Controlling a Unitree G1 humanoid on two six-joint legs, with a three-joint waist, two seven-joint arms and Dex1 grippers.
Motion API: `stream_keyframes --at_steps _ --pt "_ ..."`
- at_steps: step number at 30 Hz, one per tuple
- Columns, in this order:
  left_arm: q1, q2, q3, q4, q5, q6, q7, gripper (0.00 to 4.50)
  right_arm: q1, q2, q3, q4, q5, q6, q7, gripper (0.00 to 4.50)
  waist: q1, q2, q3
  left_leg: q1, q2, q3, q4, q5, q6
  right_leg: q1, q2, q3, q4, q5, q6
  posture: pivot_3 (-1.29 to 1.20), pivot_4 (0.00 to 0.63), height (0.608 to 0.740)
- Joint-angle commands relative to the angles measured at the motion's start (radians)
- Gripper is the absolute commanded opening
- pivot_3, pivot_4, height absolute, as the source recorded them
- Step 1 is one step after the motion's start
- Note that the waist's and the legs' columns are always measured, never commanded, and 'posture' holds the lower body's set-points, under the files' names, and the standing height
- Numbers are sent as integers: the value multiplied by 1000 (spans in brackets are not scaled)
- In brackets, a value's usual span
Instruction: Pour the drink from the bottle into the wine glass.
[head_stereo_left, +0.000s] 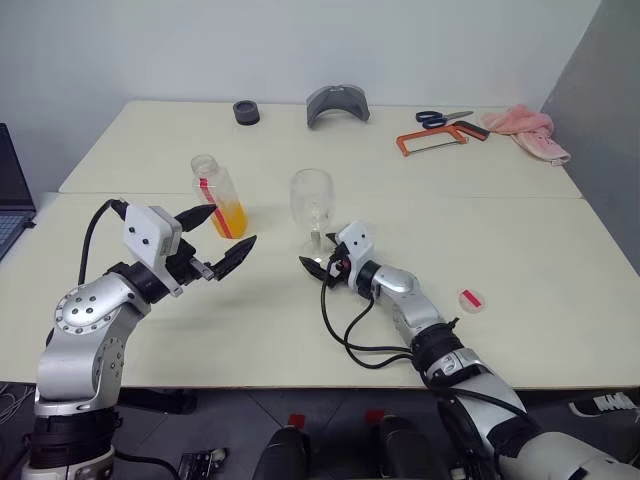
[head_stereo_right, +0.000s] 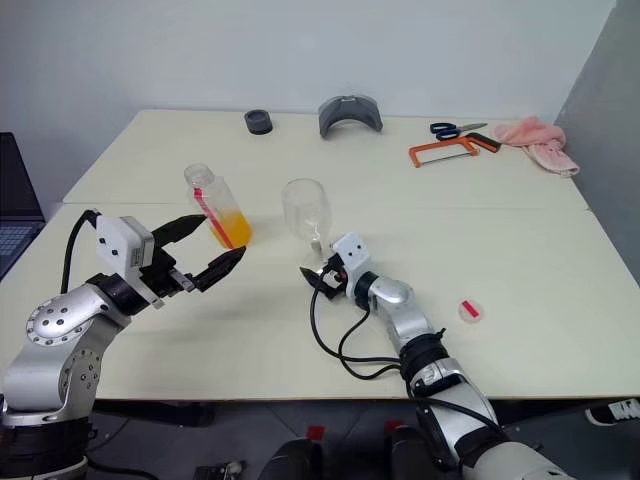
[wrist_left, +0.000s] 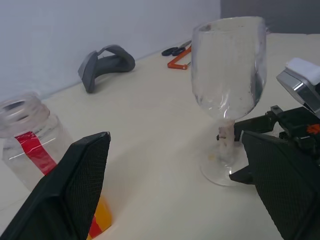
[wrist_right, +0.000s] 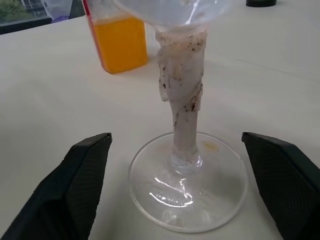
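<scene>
My left gripper needs to pour the orange drink (head_stereo_left: 231, 219), so next it needs to grab the bottle around its body (head_stereo_left: 217, 192), below the bottle's uncapped opening.
The bottle (head_stereo_left: 216, 188) stands uncapped on the table, left of centre, with the orange drink (head_stereo_left: 231, 219) filling its lower part. The empty wine glass (head_stereo_left: 312, 202) stands upright to its right, its stem (wrist_right: 182, 100) wrapped in smudged tape. My left gripper (head_stereo_left: 222, 238) hovers open just in front of the bottle, which lies outside its far finger (wrist_left: 75, 185), not between the two. Low on the table, my right gripper (head_stereo_left: 322, 265) is open, its fingers spread on either side of the glass's foot (wrist_right: 189, 185) without touching it.
A red-and-white cap (head_stereo_left: 471, 298) lies on the table to the right. Along the far edge are a black round object (head_stereo_left: 246, 112), a grey curved holder (head_stereo_left: 337, 103), scissors (head_stereo_left: 440, 118), an orange hacksaw (head_stereo_left: 440, 137) and a pink cloth (head_stereo_left: 530, 130). A laptop (head_stereo_left: 10, 190) sits at the far left.
</scene>
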Motion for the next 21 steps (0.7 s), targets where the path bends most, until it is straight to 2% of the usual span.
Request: stream_keyframes --at_steps 1,11,16,18,21 --pt "-18 1 12 -56 -26 12 18 4500 21 -8 3 -96 11 19 17 4480 0 0 0 0 0 0 0 0 0 0 0 0 0 0 0 0 150 740" --pt "3 -26 10 -76 -37 21 58 4500 203 -129 13 -454 40 183 72 4480 2 0 0 0 0 0 0 0 0 0 -1 0 0 0 0 0 150 740" --pt "41 -59 3 -41 -1 3 92 4500 320 -260 44 -727 68 311 159 4480 4 0 0 0 0 0 0 0 0 0 -1 0 0 0 0 0 150 740" --pt "72 -74 -1 -16 18 -8 104 4500 375 -333 41 -868 105 375 203 4480 7 0 0 -1 1 -1 0 0 0 0 -1 0 -1 0 0 0 150 740" --pt "112 -98 -8 12 59 -42 134 4500 429 -385 -25 -1039 228 508 217 4480 7 0 0 -1 1 -1 0 0 0 0 -1 0 -2 0 0 0 150 740"
